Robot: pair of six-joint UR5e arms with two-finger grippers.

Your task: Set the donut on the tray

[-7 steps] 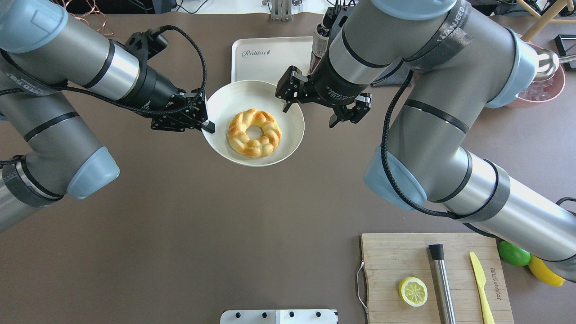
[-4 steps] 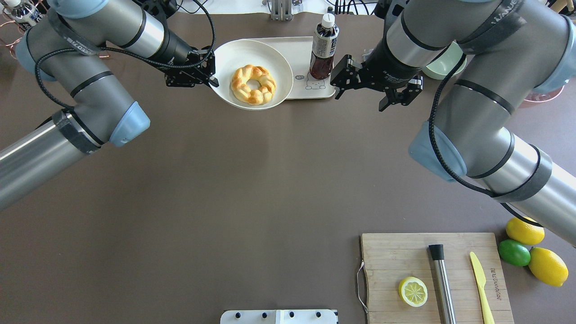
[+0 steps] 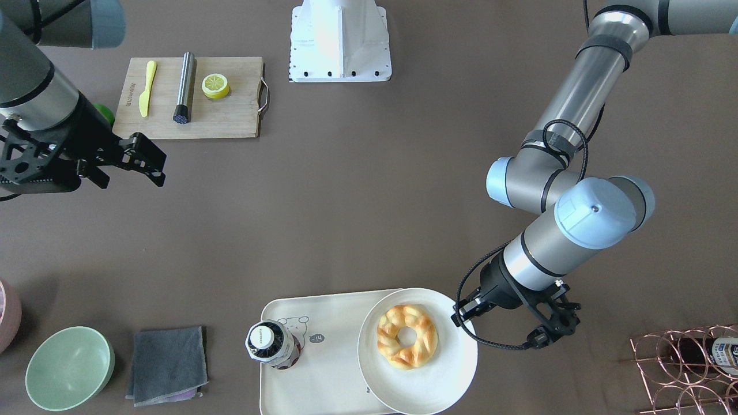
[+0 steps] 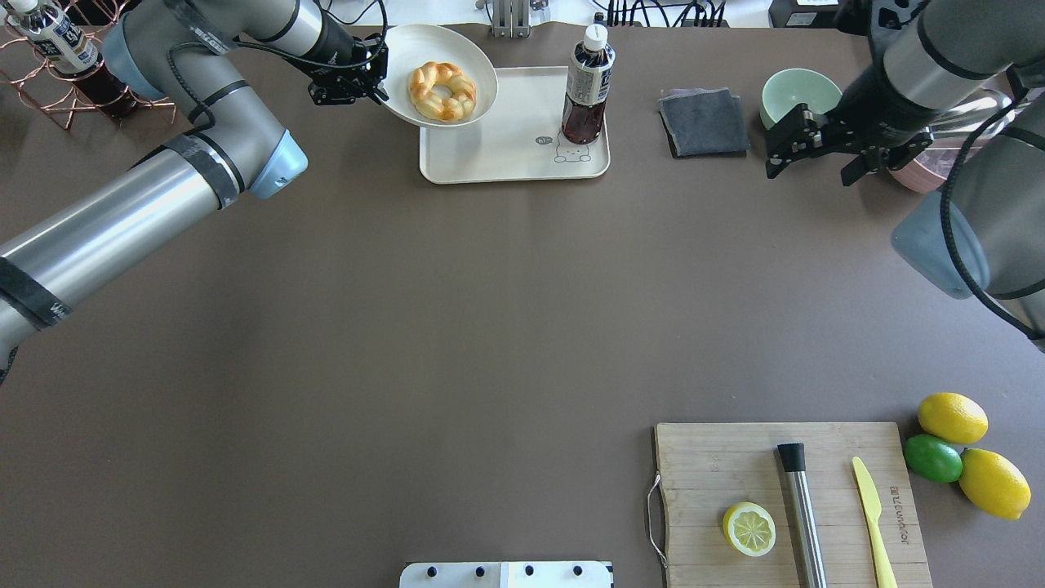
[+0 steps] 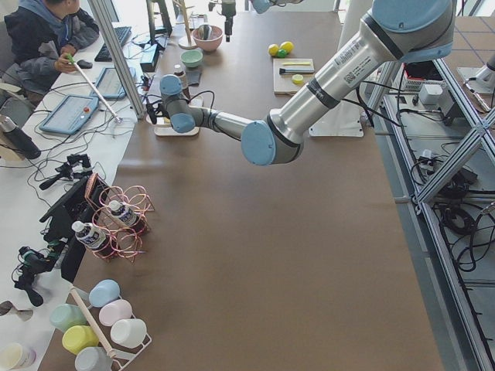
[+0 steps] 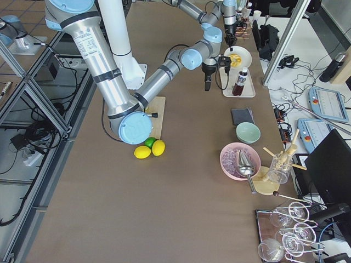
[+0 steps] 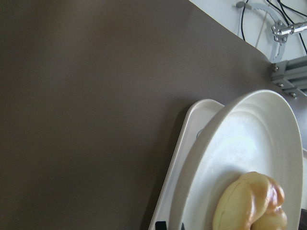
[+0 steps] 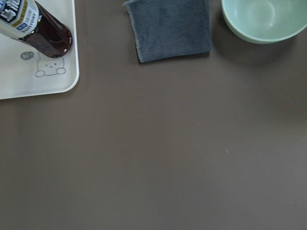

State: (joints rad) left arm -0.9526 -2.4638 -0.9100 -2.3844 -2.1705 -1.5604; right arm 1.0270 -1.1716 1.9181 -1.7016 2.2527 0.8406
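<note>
I need to keep my left gripper closed on the plate until the plate is farther toward the bottle: the white plate's edge (image 3: 474, 361) hangs past the cream tray's rim (image 3: 346, 295).
The golden-brown braided donut (image 4: 442, 90) lies on a round white plate (image 4: 478, 72). My left gripper (image 4: 377, 82) is shut on the plate's left rim and holds it over the far left corner of the cream tray (image 4: 506, 155). I cannot tell if the plate touches the tray. The front-facing view shows the donut (image 3: 407, 336), the plate (image 3: 424, 392), the tray (image 3: 323, 380) and the left gripper (image 3: 464, 317). The left wrist view shows the donut (image 7: 252, 203), the plate (image 7: 240, 153) and the tray rim (image 7: 175, 182). My right gripper (image 4: 810, 171) is open and empty, right of the tray near the green bowl.
A dark bottle (image 4: 588, 86) stands on the tray's right part. A grey cloth (image 4: 704, 121), a green bowl (image 4: 798, 91) and a pink bowl lie right of it. A cutting board (image 4: 735, 465) with a lemon half (image 4: 749, 528), fruit (image 4: 951, 418) and a copper rack (image 4: 49, 73) are around.
My left gripper has carried the plate with the donut toward the far side, to over the tray's far left corner. My right gripper has moved right, away from the tray, and stays open.
</note>
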